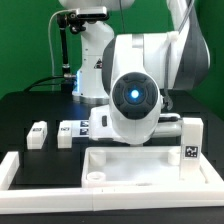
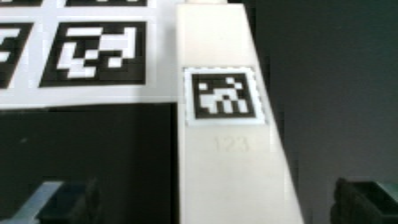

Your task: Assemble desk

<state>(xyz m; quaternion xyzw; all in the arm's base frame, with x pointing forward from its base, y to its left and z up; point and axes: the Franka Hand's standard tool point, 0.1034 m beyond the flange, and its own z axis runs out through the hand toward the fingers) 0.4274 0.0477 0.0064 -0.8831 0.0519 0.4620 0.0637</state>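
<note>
My fingers are on either side of the tagged white post in the wrist view, so my gripper needs to close on it now.
In the wrist view a long white square leg post (image 2: 221, 120) with a black-and-white tag lies on the black table and runs between my fingers. My gripper (image 2: 210, 205) is open, with dark gaps between the post and each fingertip (image 2: 54, 205). In the exterior view the arm's wrist hides the gripper and this post. The white rimmed desk panel (image 1: 130, 160) lies at the front. Two other leg posts lie at the exterior view's left, and one (image 1: 190, 138) stands at the panel's right end.
The marker board (image 2: 80, 50) lies right beside the post under my gripper; it also shows behind the panel in the exterior view (image 1: 78, 128). White L-shaped border bars (image 1: 20, 172) frame the table's front. The robot base (image 1: 88, 60) stands at the back.
</note>
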